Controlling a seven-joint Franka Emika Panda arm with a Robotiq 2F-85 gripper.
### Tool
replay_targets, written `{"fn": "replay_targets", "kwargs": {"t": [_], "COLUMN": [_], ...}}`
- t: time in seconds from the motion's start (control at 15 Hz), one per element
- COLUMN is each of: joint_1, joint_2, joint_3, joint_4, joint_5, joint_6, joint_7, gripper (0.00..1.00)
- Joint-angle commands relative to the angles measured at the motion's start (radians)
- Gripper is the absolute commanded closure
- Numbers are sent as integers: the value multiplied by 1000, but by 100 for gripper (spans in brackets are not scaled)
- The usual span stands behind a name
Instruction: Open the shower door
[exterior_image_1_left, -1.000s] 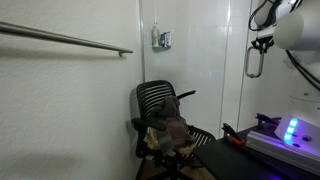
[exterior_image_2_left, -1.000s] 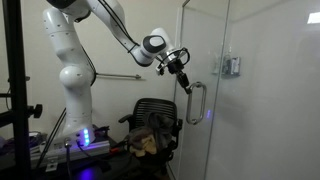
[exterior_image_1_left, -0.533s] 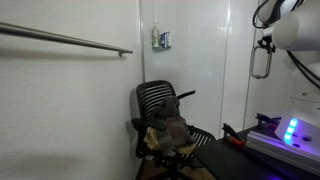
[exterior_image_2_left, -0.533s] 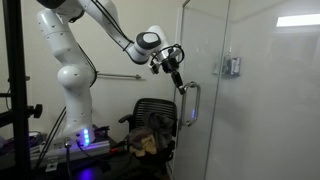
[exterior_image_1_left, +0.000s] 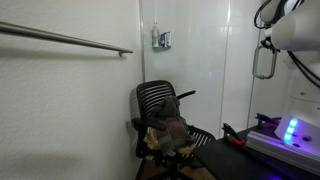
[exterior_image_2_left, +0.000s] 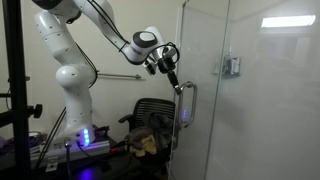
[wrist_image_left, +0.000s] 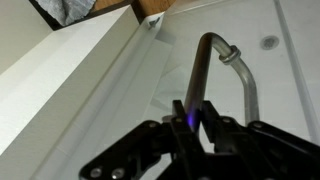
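Observation:
My gripper should swing the shower door (exterior_image_2_left: 205, 60) farther, about 8 cm back toward my base, before it lets go, because the door is only partly swung out and would be short of its place if I let go now.
The shower door (exterior_image_2_left: 205, 60) is a tall clear glass panel with a thin frame, and it stands partly swung out. Its short vertical silver loop handle shows in both exterior views (exterior_image_2_left: 188, 106) (exterior_image_1_left: 263, 63) and in the wrist view (wrist_image_left: 203, 68). My gripper (exterior_image_2_left: 177, 86) is shut on the upper part of the handle. In the wrist view the two fingers (wrist_image_left: 191, 124) clamp the tube, lit by a violet glow, with the door glass (wrist_image_left: 120, 100) behind it.
A black mesh chair (exterior_image_1_left: 162, 108) (exterior_image_2_left: 152, 112) piled with clothes stands just by the door. A long horizontal metal bar (exterior_image_1_left: 70, 40) runs along the plain wall. Blue lights (exterior_image_1_left: 288, 131) shine on the robot base. A black stand (exterior_image_2_left: 14, 90) is at the edge.
My gripper, still shut on the handle, has pulled it toward the robot base. The door has swung a little further open.

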Motion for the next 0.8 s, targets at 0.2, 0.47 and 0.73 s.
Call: {"fn": "replay_targets", "kwargs": {"t": [0.2, 0.47, 0.73], "joint_1": [-90, -65, -3], "joint_2": [-110, -170, -151], "joint_3": [36, 9, -15], "joint_4": [-107, -148, -107], "joint_5": [-200, -277, -258], "joint_6": [-137, -207, -235], "joint_7": [152, 181, 171], "gripper": [94, 94, 63]}}
